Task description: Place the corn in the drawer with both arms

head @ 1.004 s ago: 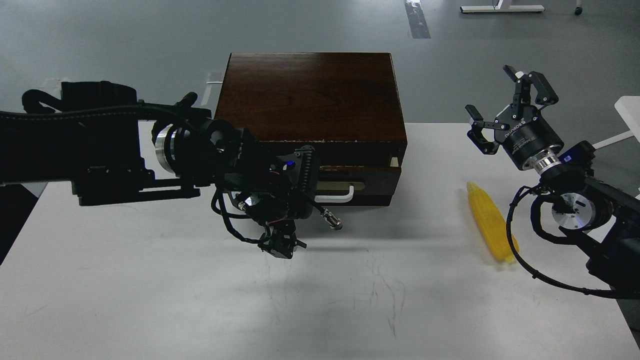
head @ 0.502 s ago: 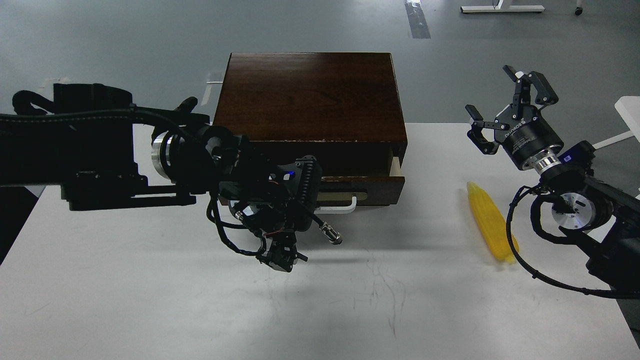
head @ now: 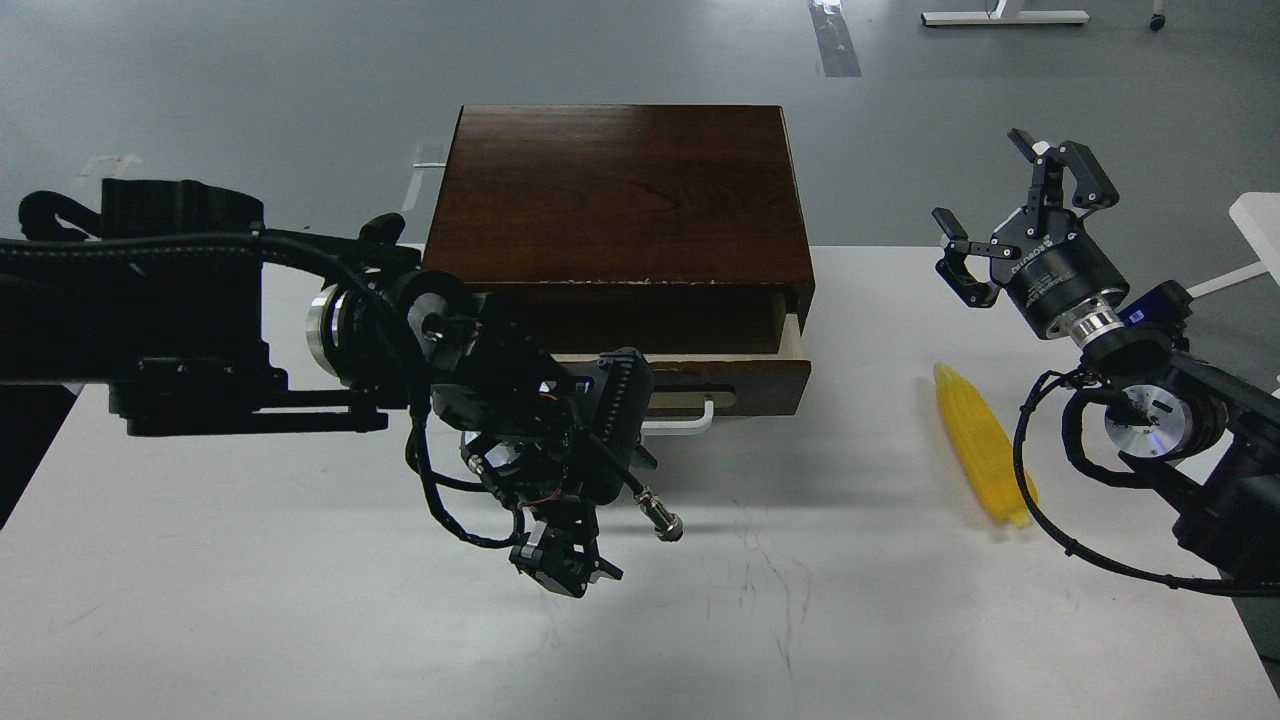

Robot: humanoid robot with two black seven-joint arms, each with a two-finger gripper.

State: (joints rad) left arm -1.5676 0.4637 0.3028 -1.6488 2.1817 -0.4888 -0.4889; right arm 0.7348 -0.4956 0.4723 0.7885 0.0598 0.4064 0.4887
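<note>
My right gripper should grab the yellow corn by its thicker end (head: pixel 1005 490) next, to put the corn in the open drawer (head: pixel 745 378).
The dark brown wooden box (head: pixel 620 190) stands at the back of the white table (head: pixel 300 620). Its drawer (head: pixel 745 378) is pulled partly out, showing a pale inner side at the right. My left gripper (head: pixel 630 412) is dark and hangs in front of the drawer, with the ribbed housing of its wrist over the left end of the white bar handle (head: pixel 690 420). The yellow corn (head: pixel 980 455) lies on the table to the right of the box. My right gripper (head: pixel 1010 215) is open and empty, raised above and behind the corn.
Black cables and a silver plug (head: pixel 660 520) hang under my left wrist above the table. A cable loop (head: pixel 1030 500) from my right arm lies beside the corn's near end. A white object (head: pixel 1262 215) shows at the right edge.
The drawer has slid out towards me, and my left gripper has moved the same way with the handle. The right arm and the corn have not moved.
</note>
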